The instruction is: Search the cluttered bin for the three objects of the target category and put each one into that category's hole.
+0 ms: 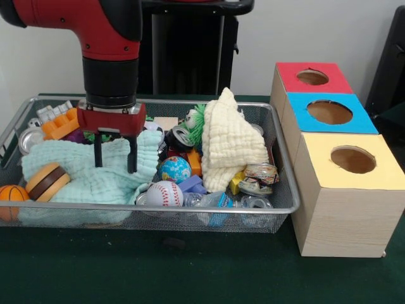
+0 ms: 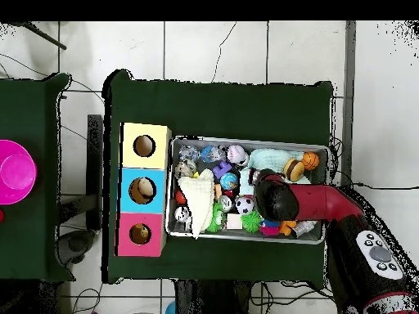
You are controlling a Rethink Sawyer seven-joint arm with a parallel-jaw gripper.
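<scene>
The mint cloth is lying loose and spread over the bin. My gripper should next grab the cloth by the raised fold between its fingers.
My gripper hangs open just above a mint cloth at the left of the wire bin, its two black fingers empty. Near it lie a baseball, a globe ball, a basketball and a toy burger. Seen from overhead, the arm hides the fingers over the bin. The baseball, basketball and a soccer ball show there. Three hole boxes stand beside the bin: red, blue and yellow.
A folded cream cloth stands tall in the right part of the bin. Crushed cans, a plastic bottle, an orange brick and a green spiky toy crowd the rest. A pink bowl sits on another table.
</scene>
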